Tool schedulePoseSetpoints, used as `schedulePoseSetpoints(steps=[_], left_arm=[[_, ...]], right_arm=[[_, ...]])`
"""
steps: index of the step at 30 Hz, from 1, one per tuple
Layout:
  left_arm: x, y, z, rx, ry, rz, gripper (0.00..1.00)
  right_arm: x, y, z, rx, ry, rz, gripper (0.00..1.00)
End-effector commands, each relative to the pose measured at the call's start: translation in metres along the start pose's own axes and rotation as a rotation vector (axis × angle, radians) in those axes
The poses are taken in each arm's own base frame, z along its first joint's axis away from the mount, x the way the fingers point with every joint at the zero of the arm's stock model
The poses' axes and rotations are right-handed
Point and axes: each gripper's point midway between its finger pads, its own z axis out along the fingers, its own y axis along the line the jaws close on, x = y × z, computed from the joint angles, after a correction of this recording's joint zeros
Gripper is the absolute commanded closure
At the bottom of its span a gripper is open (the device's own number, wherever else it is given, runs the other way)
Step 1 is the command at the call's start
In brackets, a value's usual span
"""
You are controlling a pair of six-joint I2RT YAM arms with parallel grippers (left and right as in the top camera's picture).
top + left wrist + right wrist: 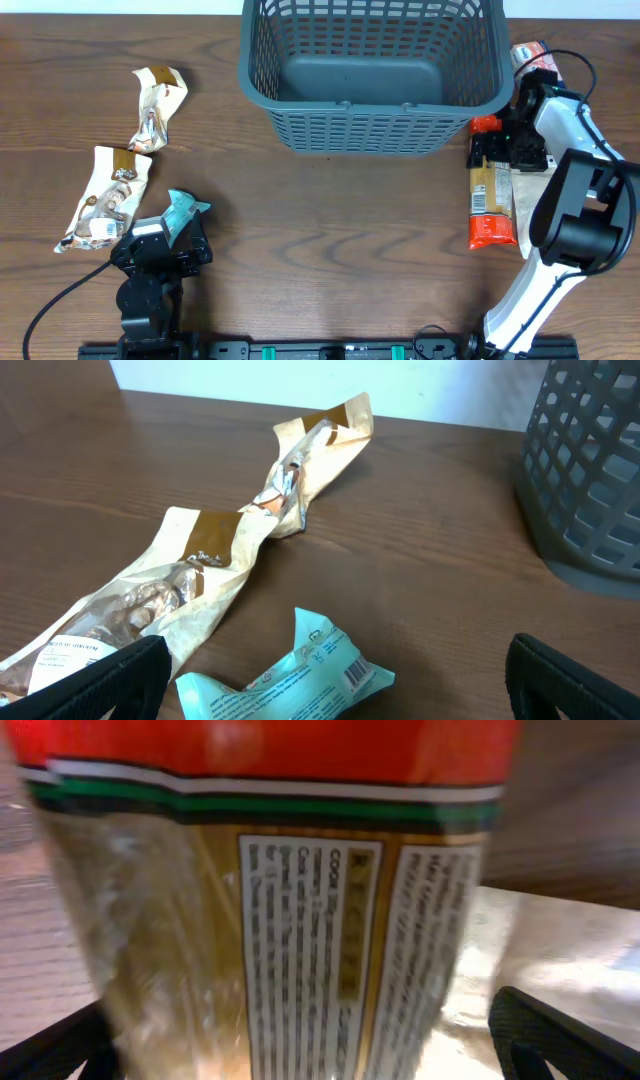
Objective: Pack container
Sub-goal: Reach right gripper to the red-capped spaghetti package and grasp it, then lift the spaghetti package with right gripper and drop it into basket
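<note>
My right gripper should close. Closing now would hold the long tan pack (489, 168) (285, 1010). The pack lies lengthwise between the open fingers, with one long edge next to each finger.
The dark grey slotted container (370, 128) stands at the back middle of the table; its corner shows in the left wrist view (590, 470). My left gripper (168, 238) is open, its fingers either side of a teal snack pack (186, 210), which lies on the table between the jaws (335, 690) in the left wrist view (300, 670). My right gripper (512, 150) is low over a long tan pack with red ends (484, 190). In the blurred right wrist view the pack (280, 890) fills the gap between the open fingers (310, 1055).
Two crumpled beige snack packs lie at the left, one farther back (156, 105) and one nearer (105, 195); both show in the left wrist view (310, 455) (150, 600). A pale pack (530, 190) lies beside the tan one. Another pack (528, 55) lies at the back right.
</note>
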Motion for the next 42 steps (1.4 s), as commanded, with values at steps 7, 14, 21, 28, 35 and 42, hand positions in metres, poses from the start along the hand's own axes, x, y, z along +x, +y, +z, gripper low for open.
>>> schedulePoseSetpoints(steps=[7, 14, 21, 28, 35, 42], left_arm=[[0.007, 0.004, 0.002, -0.020, 0.017, -0.005, 0.01], [0.005, 0.004, 0.002, -0.020, 0.007, -0.006, 0.01], [0.004, 0.004, 0.002, -0.019, 0.003, -0.006, 0.01], [0.004, 0.004, 0.002, -0.019, 0.003, -0.006, 0.01], [0.004, 0.004, 0.002, -0.019, 0.003, -0.006, 0.01], [0.004, 0.004, 0.002, -0.020, 0.003, -0.006, 0.01]], right_arm=[[-0.002, -0.002, 0.002, 0.014, 0.001, 0.016, 0.33], [-0.002, -0.002, 0.002, 0.014, 0.001, 0.016, 0.77], [-0.005, -0.003, -0.001, 0.014, -0.008, 0.024, 0.99], [-0.028, -0.007, -0.052, -0.003, -0.129, 0.063, 0.99], [-0.054, -0.028, -0.170, 0.032, -0.432, 0.115, 0.99], [-0.047, -0.047, -0.290, 0.101, -0.745, 0.153, 0.99]])
